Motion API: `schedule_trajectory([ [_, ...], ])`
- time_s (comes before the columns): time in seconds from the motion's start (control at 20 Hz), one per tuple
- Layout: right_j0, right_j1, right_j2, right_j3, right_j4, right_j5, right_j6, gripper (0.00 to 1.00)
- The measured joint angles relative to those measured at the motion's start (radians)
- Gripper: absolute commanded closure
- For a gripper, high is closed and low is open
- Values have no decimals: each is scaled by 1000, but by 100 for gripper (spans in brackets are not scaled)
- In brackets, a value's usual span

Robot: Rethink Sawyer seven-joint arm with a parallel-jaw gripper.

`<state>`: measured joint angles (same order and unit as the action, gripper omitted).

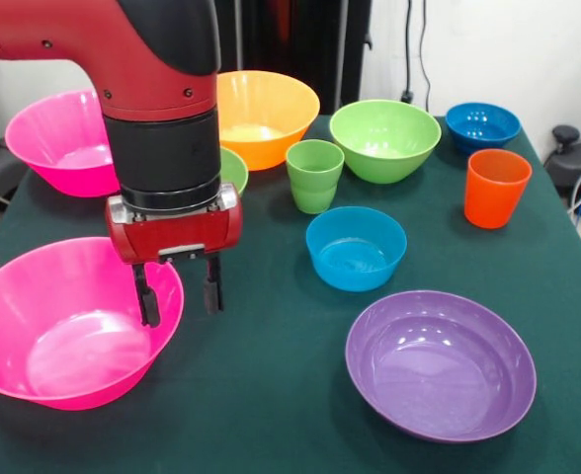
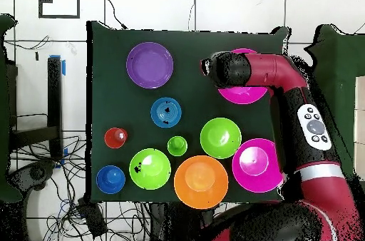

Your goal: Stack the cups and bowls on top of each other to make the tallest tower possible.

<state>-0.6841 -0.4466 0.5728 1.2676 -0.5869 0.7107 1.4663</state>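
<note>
I will next grab the near large pink bowl by its thin rim, as its body is far wider than my open fingers.
My gripper is open and hangs over the right rim of the near large pink bowl, one finger inside the rim and one outside. In the overhead view the arm's head covers part of that bowl. All cups and bowls stand apart and upright: second pink bowl, orange bowl, a green bowl half hidden behind the arm, green bowl, light green cup, orange cup, blue bowls, purple bowl.
Everything stands on a dark green cloth-covered table. Its right edge runs close to the orange cup and the far blue bowl. Cables and equipment lie beyond that edge. The arm's red body runs along one table side in the overhead view.
</note>
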Motion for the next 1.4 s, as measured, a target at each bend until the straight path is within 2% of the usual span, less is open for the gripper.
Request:
schedule_trajectory([
  [0.35,-16,7,4,33,-1,-31,0,0],
  [0.8,-49,73,10,32,-4,-69,0,0],
  [1.3,-50,137,17,30,-8,-71,0,0],
  [1.35,-49,142,17,30,-9,-71,0,100],
  [1.4,-49,142,18,31,-8,-71,0,100],
])
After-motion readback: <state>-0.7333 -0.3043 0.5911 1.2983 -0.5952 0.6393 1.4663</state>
